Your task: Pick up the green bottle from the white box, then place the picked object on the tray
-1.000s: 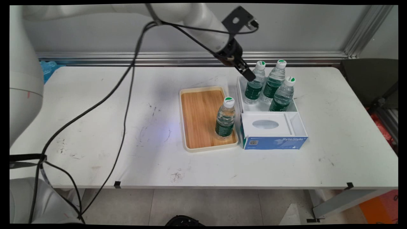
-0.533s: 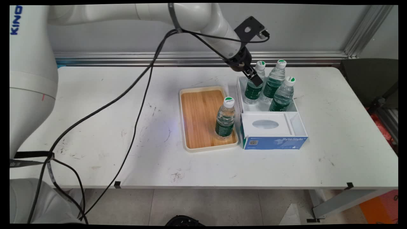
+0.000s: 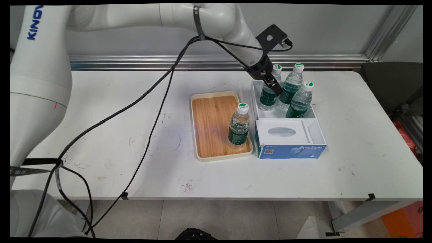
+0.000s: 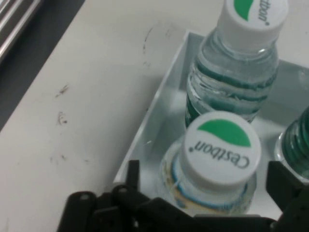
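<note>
I will move the bottle from the white box onto the wooden tray [image 3: 212, 123]. For that, my gripper should next grab the water bottle by its upper body [image 3: 265, 89].
My gripper [image 3: 275, 88] is down at the back left bottle [image 3: 268, 98] of three green-labelled water bottles in a white box [image 3: 253, 98]. In the hand view the gripper [image 4: 208, 178] is open, and that bottle's white and green Cestbon cap [image 4: 219, 150] sits between the two fingers. The left finger [image 4: 133, 175] and the right one stand apart from the bottle. A second bottle [image 4: 236, 72] stands just beyond it, and a third [image 4: 297, 140] shows at the right edge.
A fourth bottle [image 3: 239, 126] stands upright at the near right of a wooden tray [image 3: 211, 118], left of the box. A blue and white ByteStyle tissue box [image 3: 290, 138] fills the box's near part. Black cables [image 3: 148, 111] hang over the table's left half.
The gripper has come down and to the right, from above the box's back left corner to around the back left bottle. The bottles have not moved.
</note>
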`<move>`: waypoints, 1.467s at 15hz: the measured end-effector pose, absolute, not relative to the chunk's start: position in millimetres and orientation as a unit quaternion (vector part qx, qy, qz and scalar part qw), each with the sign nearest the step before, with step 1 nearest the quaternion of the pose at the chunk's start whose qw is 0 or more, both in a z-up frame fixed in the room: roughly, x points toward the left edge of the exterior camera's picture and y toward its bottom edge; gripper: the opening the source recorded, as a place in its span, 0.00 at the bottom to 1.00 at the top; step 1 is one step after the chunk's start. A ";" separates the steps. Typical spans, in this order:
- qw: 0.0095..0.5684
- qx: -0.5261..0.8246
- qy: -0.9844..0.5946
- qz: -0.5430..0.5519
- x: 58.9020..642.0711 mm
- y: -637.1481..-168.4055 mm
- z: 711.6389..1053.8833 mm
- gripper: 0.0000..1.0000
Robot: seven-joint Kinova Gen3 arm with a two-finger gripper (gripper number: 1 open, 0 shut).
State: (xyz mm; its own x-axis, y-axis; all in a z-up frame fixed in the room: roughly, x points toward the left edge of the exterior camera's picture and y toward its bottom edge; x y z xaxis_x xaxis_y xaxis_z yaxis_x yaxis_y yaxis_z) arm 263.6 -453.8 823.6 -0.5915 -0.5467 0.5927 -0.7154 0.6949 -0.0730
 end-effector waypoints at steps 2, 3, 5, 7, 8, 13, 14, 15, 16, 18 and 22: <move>0.275 0.359 -0.879 0.153 261.5 -456.7 821.6 1.00; 0.275 0.359 -0.879 0.153 260.8 -458.1 820.8 0.00; 0.274 0.359 -0.879 0.153 260.0 -459.7 820.4 0.00; 0.274 0.360 -0.878 0.154 260.5 -460.0 821.9 0.00; 0.274 0.363 -0.877 0.154 261.8 -459.2 824.9 0.00; 0.279 0.371 -0.870 0.165 267.3 -446.9 860.5 0.00; 0.283 0.372 -0.868 0.168 268.0 -443.1 872.5 0.00; 0.286 0.373 -0.866 0.172 269.2 -438.9 885.0 0.00; 0.289 0.374 -0.863 0.175 270.4 -435.1 896.9 0.00; 0.295 0.376 -0.859 0.182 273.4 -426.9 921.8 0.00; 0.294 0.374 -0.857 0.196 290.1 -406.8 965.7 0.00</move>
State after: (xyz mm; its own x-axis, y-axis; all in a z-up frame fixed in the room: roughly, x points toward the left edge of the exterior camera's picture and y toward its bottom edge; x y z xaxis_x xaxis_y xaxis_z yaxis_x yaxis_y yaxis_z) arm 290.1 -406.8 965.7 -0.5462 -0.5266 0.6514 -0.7573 0.6427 -0.1154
